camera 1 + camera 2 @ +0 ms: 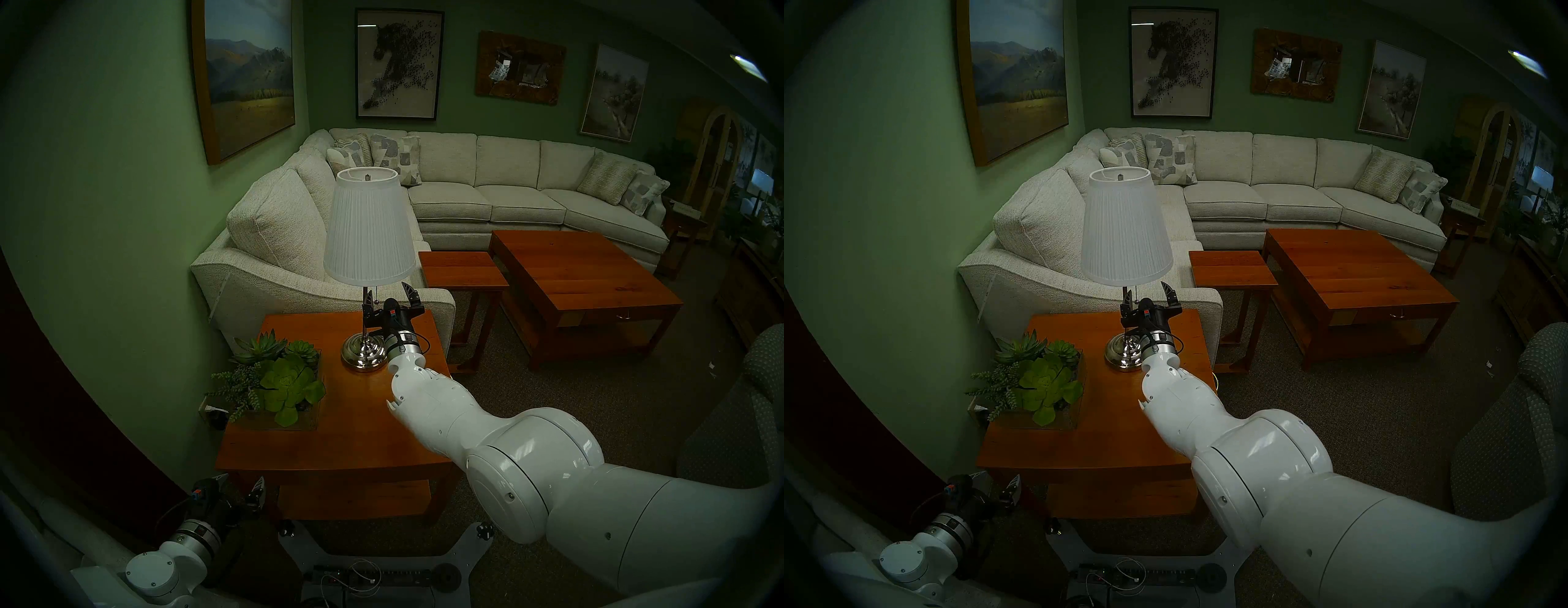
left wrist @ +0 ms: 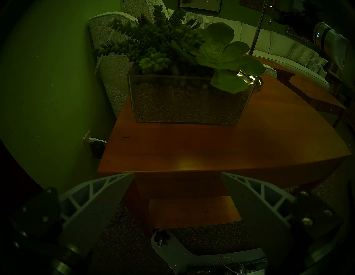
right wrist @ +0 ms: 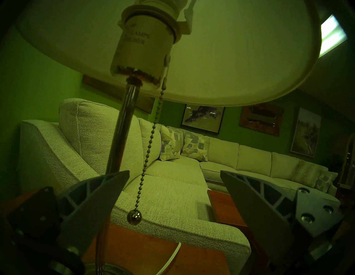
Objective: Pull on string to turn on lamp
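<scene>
My right gripper is to turn on the lamp next, so it should grab the beaded string by its end with the small ball (image 3: 134,216).
The lamp (image 1: 368,229) stands on the wooden end table (image 1: 339,441), with a white pleated shade, a thin pole and a shiny domed base (image 1: 364,356); the shade looks unlit. The string (image 3: 151,138) is a beaded chain that hangs from the socket beside the pole and ends in a small ball (image 3: 134,216); it also shows in the head view (image 1: 375,297). My right gripper (image 1: 388,299) (image 3: 173,172) is open just under the shade. The chain hangs between its fingers, near the left one, untouched. My left gripper (image 1: 239,488) (image 2: 177,173) is open and empty, low before the table.
A glass planter of succulents (image 1: 275,382) takes the table's left side. The sofa arm (image 1: 322,293) is right behind the lamp. A small side table (image 1: 462,271) and a coffee table (image 1: 581,276) stand to the right. The white power cord (image 3: 172,259) lies by the lamp base.
</scene>
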`<state>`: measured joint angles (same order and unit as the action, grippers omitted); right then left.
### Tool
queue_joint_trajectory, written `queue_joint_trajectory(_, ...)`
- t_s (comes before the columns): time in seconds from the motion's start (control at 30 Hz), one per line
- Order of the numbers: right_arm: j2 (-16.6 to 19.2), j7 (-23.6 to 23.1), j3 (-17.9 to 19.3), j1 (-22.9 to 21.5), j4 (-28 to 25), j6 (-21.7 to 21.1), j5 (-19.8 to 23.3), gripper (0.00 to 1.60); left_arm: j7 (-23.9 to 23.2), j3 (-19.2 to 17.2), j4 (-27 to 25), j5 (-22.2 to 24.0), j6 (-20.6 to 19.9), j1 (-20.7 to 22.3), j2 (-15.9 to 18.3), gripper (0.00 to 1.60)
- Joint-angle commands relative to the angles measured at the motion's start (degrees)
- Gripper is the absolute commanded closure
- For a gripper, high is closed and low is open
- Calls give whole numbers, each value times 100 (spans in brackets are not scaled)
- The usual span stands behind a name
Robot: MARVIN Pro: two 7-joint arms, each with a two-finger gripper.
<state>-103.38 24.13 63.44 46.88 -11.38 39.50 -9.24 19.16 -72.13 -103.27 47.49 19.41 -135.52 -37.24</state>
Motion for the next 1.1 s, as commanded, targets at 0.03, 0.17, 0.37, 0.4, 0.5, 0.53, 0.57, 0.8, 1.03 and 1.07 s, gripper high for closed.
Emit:
queue_joint_trajectory(0.03,-42,-100,31,-372,-36,-26,37,0,-3,-38,-61,-2,32,41,4,0)
queue_joint_trajectory(0.17,-64,-177,51,-395,9,-48,79,24,-3,-35,-59,-2,30,43,4,0)
queue_joint_trajectory(0.37,-93,-285,87,-412,74,-95,152,64,-3,-31,-54,-3,25,46,4,0)
queue_joint_trajectory(0.4,-91,-310,83,-420,83,-104,153,61,-3,-31,-53,-3,24,47,4,0)
queue_joint_trajectory(0.5,-106,-365,98,-436,111,-141,189,93,-3,-29,-51,-3,21,48,4,0)
queue_joint_trajectory(0.53,-110,-381,102,-441,117,-154,199,106,-3,-28,-50,-3,21,49,4,0)
queue_joint_trajectory(0.57,-115,-397,105,-447,124,-167,208,113,-3,-27,-49,-3,20,49,4,0)
queue_joint_trajectory(0.8,-152,-523,129,-482,162,-263,274,119,-3,-22,-43,-3,14,54,3,0)
queue_joint_trajectory(1.03,-126,-644,164,-462,220,-352,327,160,-3,-16,-36,-3,9,60,3,0)
queue_joint_trajectory(1.07,-122,-661,171,-443,233,-357,335,160,-3,-16,-35,-3,8,61,3,0)
